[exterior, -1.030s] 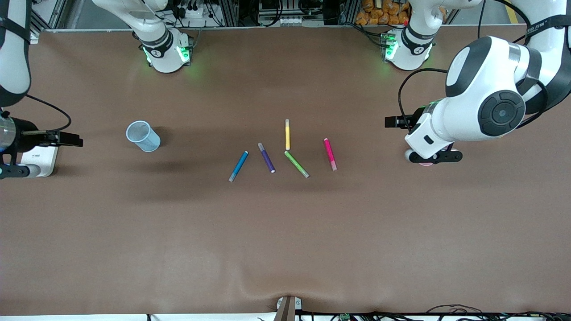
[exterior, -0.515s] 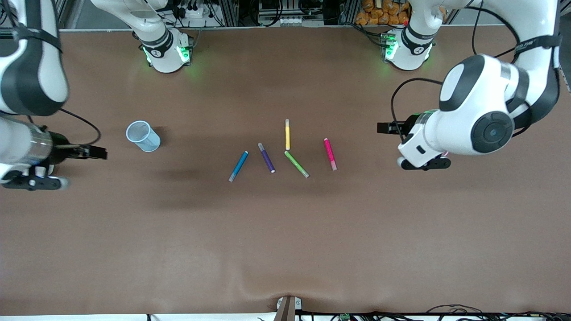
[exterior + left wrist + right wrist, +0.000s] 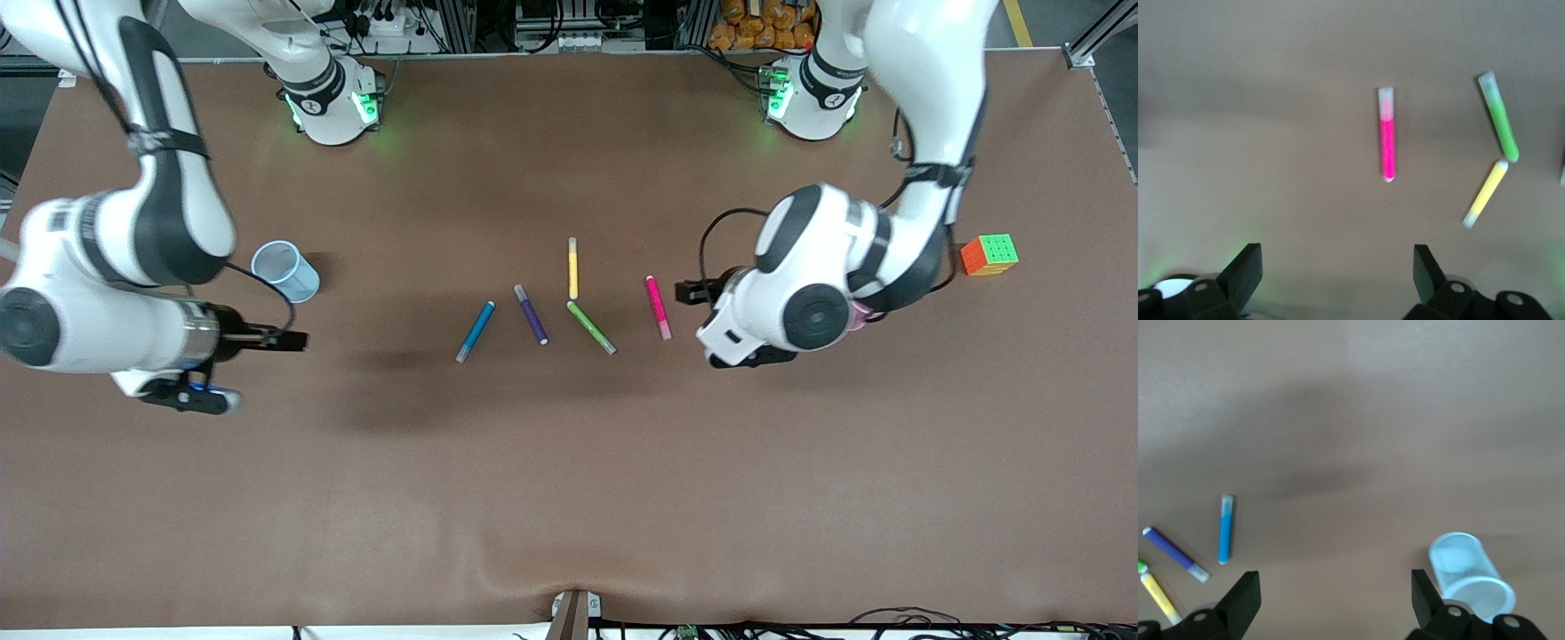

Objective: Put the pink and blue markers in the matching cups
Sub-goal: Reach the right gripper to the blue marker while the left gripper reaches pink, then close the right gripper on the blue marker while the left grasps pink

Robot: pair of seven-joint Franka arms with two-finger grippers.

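Note:
My right gripper grabs the blue marker by its blue section (image 3: pixel 477 326) next, for the matching pale blue cup (image 3: pixel 285 271).
The pink marker (image 3: pixel 658 307) and the blue marker (image 3: pixel 475 331) lie flat in a row of markers at mid-table. The pale blue cup (image 3: pixel 284 271) stands toward the right arm's end. Only a sliver of the pink cup (image 3: pixel 857 314) shows under the left arm. My left gripper (image 3: pixel 751 357) is open and empty over bare table beside the pink marker, which shows in the left wrist view (image 3: pixel 1387 137) ahead of the gripper (image 3: pixel 1336 257). My right gripper (image 3: pixel 188 396) is open and empty over bare table close to the blue cup. The right wrist view shows that gripper (image 3: pixel 1336 577), the blue marker (image 3: pixel 1225 528) and the blue cup (image 3: pixel 1468 577).
A dark purple marker (image 3: pixel 531 314), a yellow marker (image 3: pixel 573 268) and a green marker (image 3: pixel 591 327) lie between the blue and pink ones. A colour cube (image 3: pixel 989 254) sits toward the left arm's end. The brown table (image 3: pixel 569 498) is bare nearer the front camera.
Both arms have swung in from the table's ends toward the markers. The left arm now uncovers the colour cube and hides most of the pink cup. The markers and blue cup have not moved.

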